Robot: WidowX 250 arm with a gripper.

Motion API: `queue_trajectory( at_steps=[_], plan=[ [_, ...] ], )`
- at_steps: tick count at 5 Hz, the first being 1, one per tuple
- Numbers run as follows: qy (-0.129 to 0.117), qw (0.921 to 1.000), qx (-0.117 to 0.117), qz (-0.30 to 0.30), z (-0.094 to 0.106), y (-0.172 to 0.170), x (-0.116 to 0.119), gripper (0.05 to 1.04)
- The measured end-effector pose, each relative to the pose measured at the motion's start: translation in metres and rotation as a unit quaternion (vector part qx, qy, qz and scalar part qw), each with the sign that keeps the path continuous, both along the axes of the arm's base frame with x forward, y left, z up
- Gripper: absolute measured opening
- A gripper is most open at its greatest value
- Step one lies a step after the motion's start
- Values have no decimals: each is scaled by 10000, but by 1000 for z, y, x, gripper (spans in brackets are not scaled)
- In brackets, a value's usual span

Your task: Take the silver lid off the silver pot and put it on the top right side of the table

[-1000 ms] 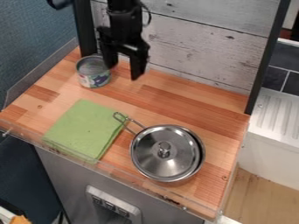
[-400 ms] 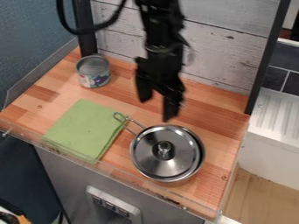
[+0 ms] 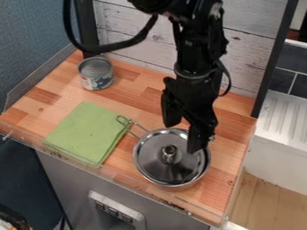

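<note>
The lid needs to come off the silver pot, so my gripper should hold the silver lid (image 3: 157, 167) by its upright knob next.
The gripper (image 3: 182, 138) hangs over the back part of the pot, open, its two fingers apart with nothing between them. One finger overlaps the lid's right rear edge in the view; the other is up and to the left, behind the rim. The silver lid (image 3: 157, 167) rests on the silver pot (image 3: 207, 165) at the table's front right, its knob (image 3: 169, 153) upright and uncovered, just in front of the fingers. The pot's wire handle points to the back left. Part of the wooden table (image 3: 231, 130) shows right of the gripper.
A folded green cloth (image 3: 88, 133) lies left of the pot. An opened tin can (image 3: 96, 73) stands at the back left. A clear low guard (image 3: 135, 183) runs along the front edge, and a plank wall (image 3: 246, 58) rises behind the table.
From the back left by the can, the gripper has moved right and toward the front, to over the pot. The lid, pot, cloth and can have stayed in place.
</note>
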State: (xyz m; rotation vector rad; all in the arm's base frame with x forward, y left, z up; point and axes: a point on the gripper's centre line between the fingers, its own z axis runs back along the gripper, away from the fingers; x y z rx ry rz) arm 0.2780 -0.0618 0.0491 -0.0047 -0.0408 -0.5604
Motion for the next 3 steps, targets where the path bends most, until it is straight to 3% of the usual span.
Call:
queue_trajectory(
  at_steps=[2, 3],
  plan=[
    [78, 9998, 105, 116, -4, 2, -6, 1001],
    [256, 9993, 184, 201, -14, 4, -9, 950]
  ],
)
